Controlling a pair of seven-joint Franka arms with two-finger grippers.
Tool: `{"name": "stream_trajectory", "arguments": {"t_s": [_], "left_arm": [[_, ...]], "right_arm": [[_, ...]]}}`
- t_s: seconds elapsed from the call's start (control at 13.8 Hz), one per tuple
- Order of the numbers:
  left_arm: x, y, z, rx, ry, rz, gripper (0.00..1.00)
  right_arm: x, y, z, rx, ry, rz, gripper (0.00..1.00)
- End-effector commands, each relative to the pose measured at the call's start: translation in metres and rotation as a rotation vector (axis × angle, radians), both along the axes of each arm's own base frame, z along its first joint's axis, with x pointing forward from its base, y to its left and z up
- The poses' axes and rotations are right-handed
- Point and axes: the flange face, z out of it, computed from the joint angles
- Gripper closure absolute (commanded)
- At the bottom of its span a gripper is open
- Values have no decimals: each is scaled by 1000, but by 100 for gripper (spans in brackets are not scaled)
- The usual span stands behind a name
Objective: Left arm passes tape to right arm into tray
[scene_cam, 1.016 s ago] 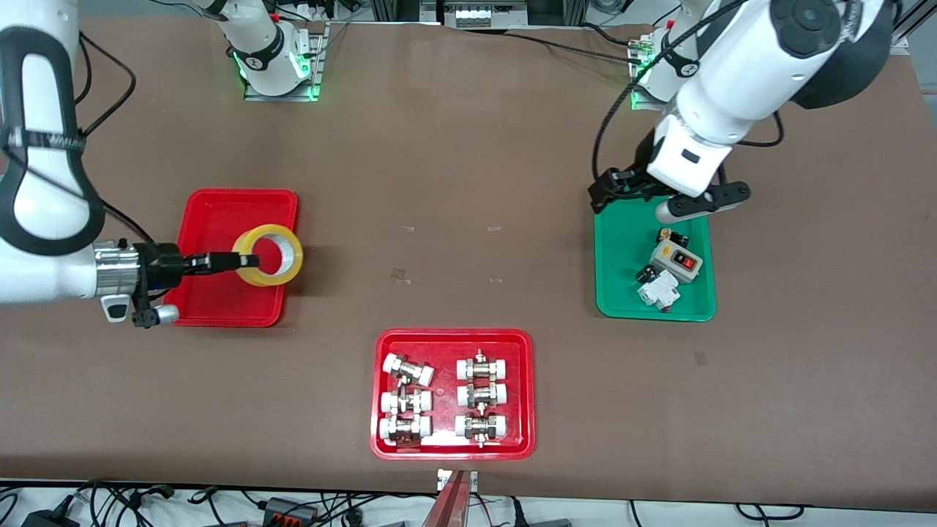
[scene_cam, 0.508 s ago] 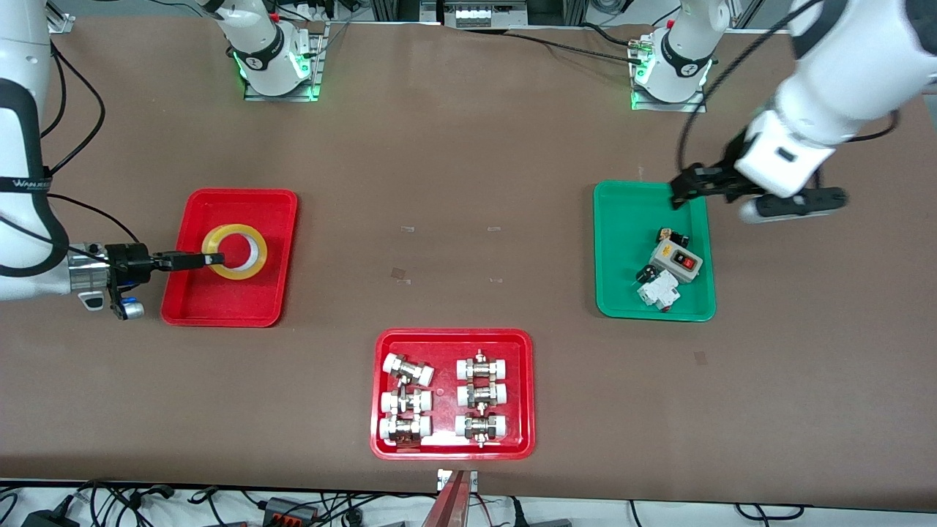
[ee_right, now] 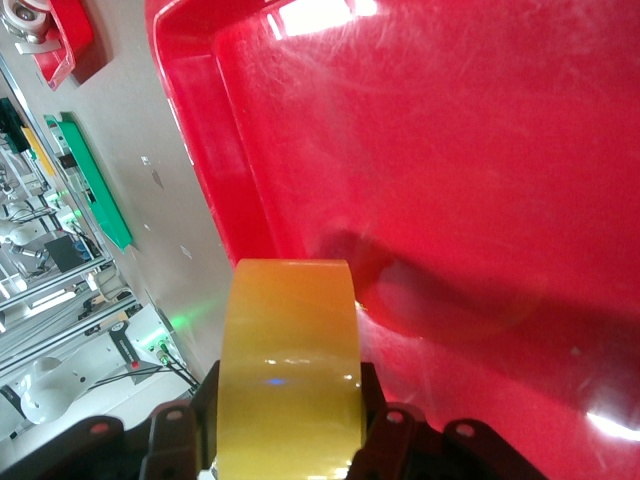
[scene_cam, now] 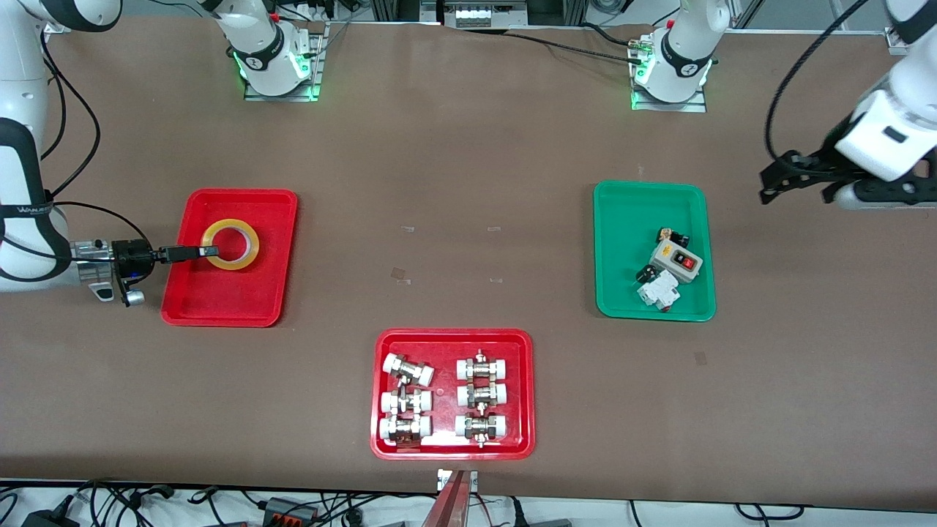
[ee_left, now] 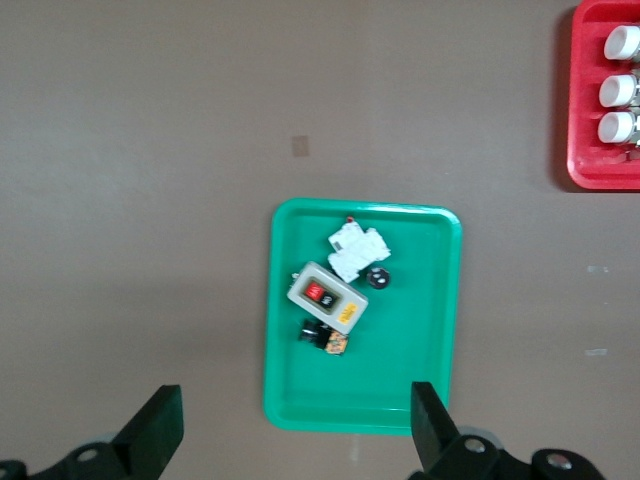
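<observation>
The yellow tape (scene_cam: 233, 265) (ee_right: 290, 370) sits low inside the red tray's rim, over the tray's bottom, so my right gripper opens next.
My right gripper (scene_cam: 208, 252) is shut on the yellow tape (scene_cam: 233, 265), with its fingers clamping the roll's wall. The roll hangs low over the plain red tray (scene_cam: 227, 300), and I cannot tell whether it touches the floor. In the right wrist view the tape (ee_right: 290, 370) sits between the right gripper's (ee_right: 288, 425) fingers with the tray (ee_right: 450, 150) floor close under it. My left gripper (scene_cam: 796, 187) is open and empty, over bare table at the left arm's end, beside the green tray. It also shows open in the left wrist view (ee_left: 290, 440).
A green tray (scene_cam: 622, 300) holds a grey switch box (scene_cam: 675, 261) and small electrical parts. It also shows in the left wrist view (ee_left: 290, 400). A red tray (scene_cam: 452, 340) with white-capped metal fittings lies nearest the front camera at the table's middle.
My right gripper has come down with the tape into the plain red tray and drawn back toward the right arm's end. My left gripper has swung off the green tray toward the left arm's end.
</observation>
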Motion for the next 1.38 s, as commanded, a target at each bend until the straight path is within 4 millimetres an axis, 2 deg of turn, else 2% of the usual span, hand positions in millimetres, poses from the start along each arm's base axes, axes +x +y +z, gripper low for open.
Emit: {"name": "stream_trajectory", "arguments": {"t_s": [0.0, 0.07, 0.15, 0.22, 0.29, 0.36, 0.65, 0.94, 1.16, 1.31], "left_arm": [[-8, 30, 7, 24, -8, -64, 0], [-9, 46, 7, 22, -5, -63, 0], [-9, 51, 8, 21, -6, -57, 0], [-10, 57, 8, 19, -8, -44, 0], [-8, 53, 22, 18, -32, -41, 0], [-4, 49, 33, 18, -38, -36, 0], [-1, 37, 55, 21, -46, -59, 0], [-3, 38, 60, 21, -39, -57, 0], [-7, 43, 73, 22, -48, -54, 0], [-9, 43, 75, 21, -32, -51, 0]], "right_arm": [[2, 5, 3, 41, -36, 27, 61], [1, 4, -1, 46, -46, 31, 60], [2, 4, 0, 48, -55, 36, 59], [4, 3, 2, 46, -59, 36, 49], [6, 5, 4, 43, -63, 38, 5], [6, 4, 4, 41, -64, 39, 0], [23, -3, 21, -47, -129, 80, 0], [23, -5, 17, -79, -145, 98, 0], [13, 2, 9, -34, -110, 95, 0], [12, 7, 12, 20, -98, 80, 0]]}}
